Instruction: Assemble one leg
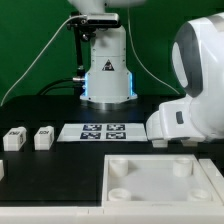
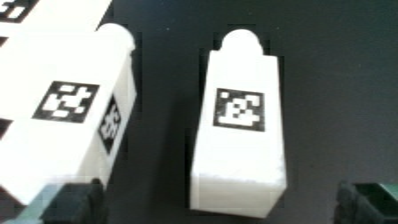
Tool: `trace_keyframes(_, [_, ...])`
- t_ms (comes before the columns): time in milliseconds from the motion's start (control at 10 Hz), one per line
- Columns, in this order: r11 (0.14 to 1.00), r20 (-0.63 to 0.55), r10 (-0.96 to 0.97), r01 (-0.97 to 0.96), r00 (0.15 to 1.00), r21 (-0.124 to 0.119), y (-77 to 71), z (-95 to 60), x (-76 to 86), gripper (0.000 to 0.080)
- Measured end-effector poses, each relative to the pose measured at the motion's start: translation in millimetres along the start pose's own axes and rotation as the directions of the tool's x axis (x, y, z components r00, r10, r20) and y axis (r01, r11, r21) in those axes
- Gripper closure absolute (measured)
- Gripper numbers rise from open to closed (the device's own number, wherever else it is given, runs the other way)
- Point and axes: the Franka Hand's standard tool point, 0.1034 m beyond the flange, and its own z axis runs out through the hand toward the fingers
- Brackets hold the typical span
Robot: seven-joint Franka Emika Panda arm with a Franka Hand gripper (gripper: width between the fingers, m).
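Note:
Black ground shows between the robot's fingers and the tagged white leg in the wrist view, so the gripper isn't ready to close on the leg yet and should move down about 2 cm first.
In the wrist view two white legs lie side by side on the black table, each with a black-and-white tag on its face. My gripper is open above the near end of one leg, with a dark fingertip on one side and the other on the far side of it. The second leg lies close beside it, partly inside the gap between the fingers. In the exterior view two more legs lie at the left. The gripper is hidden there behind the arm's white body.
The large white tabletop with round corner sockets lies at the front of the exterior view. The marker board lies in the middle in front of the arm's base. Another tagged part shows at the wrist view's corner.

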Motion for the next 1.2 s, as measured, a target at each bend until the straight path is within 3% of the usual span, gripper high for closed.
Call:
trace_keyframes(400, [1.000, 0.002, -0.002, 0.002, 1.000, -0.004, -2.4, 3.0, -0.2, 0.0150])
trace_keyframes(700, [1.000, -0.005, 0.000, 0.000, 1.000, -0.010, -5.1, 23.8, 2.4, 0.0150])
trace_keyframes(1100, [1.000, -0.001, 0.003, -0.004, 1.000, -0.010, -0.4, 35.1, 0.6, 0.0150])
trace_keyframes(1200, [1.000, -0.002, 0.006, -0.006, 1.000, -0.008, 1.2, 33.5, 0.9, 0.0284])
